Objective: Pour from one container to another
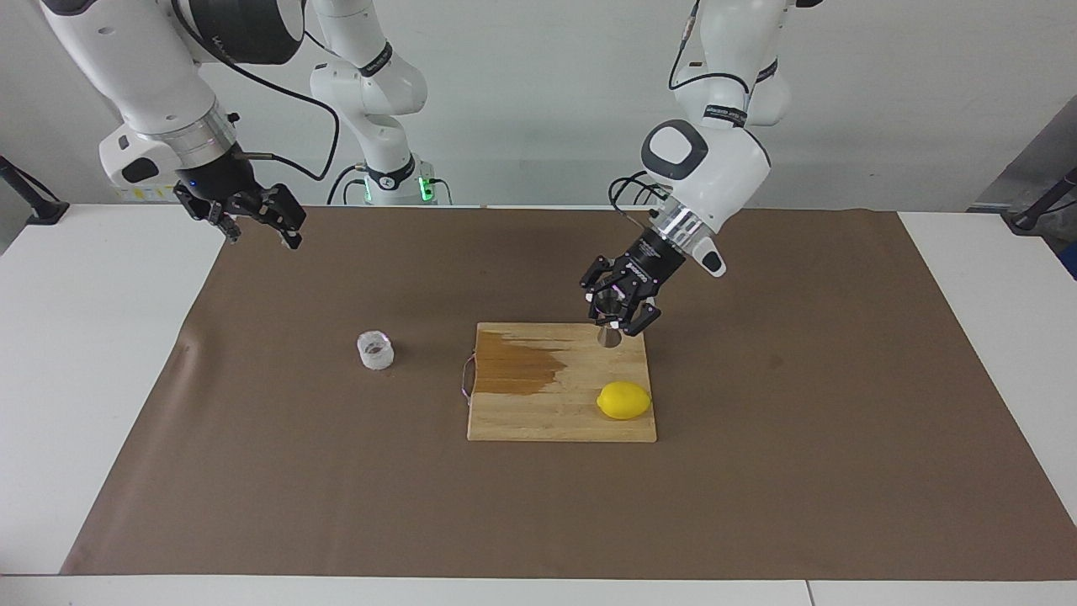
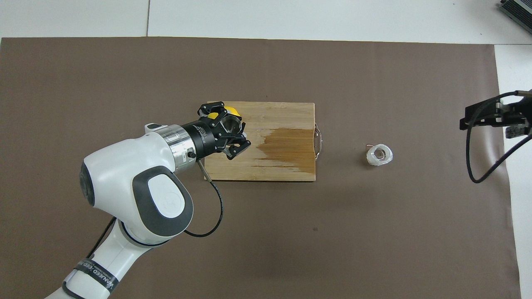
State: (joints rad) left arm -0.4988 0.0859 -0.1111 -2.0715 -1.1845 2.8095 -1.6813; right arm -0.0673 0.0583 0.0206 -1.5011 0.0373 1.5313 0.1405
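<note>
My left gripper keeps holding the steel jigger for now, since in the overhead view the jigger still hangs above the wooden cutting board (image 2: 274, 168). It should first move about 12 cm across toward the board's metal handle and lower about 10 cm, and only then let go of the jigger.
The steel jigger (image 1: 608, 335) (image 2: 231, 123) is held in the air over the lemon-side half of the wooden cutting board (image 1: 538, 417) (image 2: 274, 168). My left gripper (image 1: 620, 316) (image 2: 232, 133) is shut on the jigger's upper cone, and the lower cone shows beneath the fingers. The small clear cup (image 1: 376, 350) (image 2: 379, 154) stands alone on the brown mat, beside the board toward the right arm's end. My right gripper (image 1: 261, 225) (image 2: 498, 118) waits open and raised over the mat's side edge, out past the clear cup, holding nothing.
A yellow lemon (image 1: 624, 401) (image 2: 232, 111) lies on the board, farther from the robots than the jigger, partly covered by the left gripper in the overhead view. A dark wet patch (image 1: 515, 367) (image 2: 291, 145) stains the board's cup-side half.
</note>
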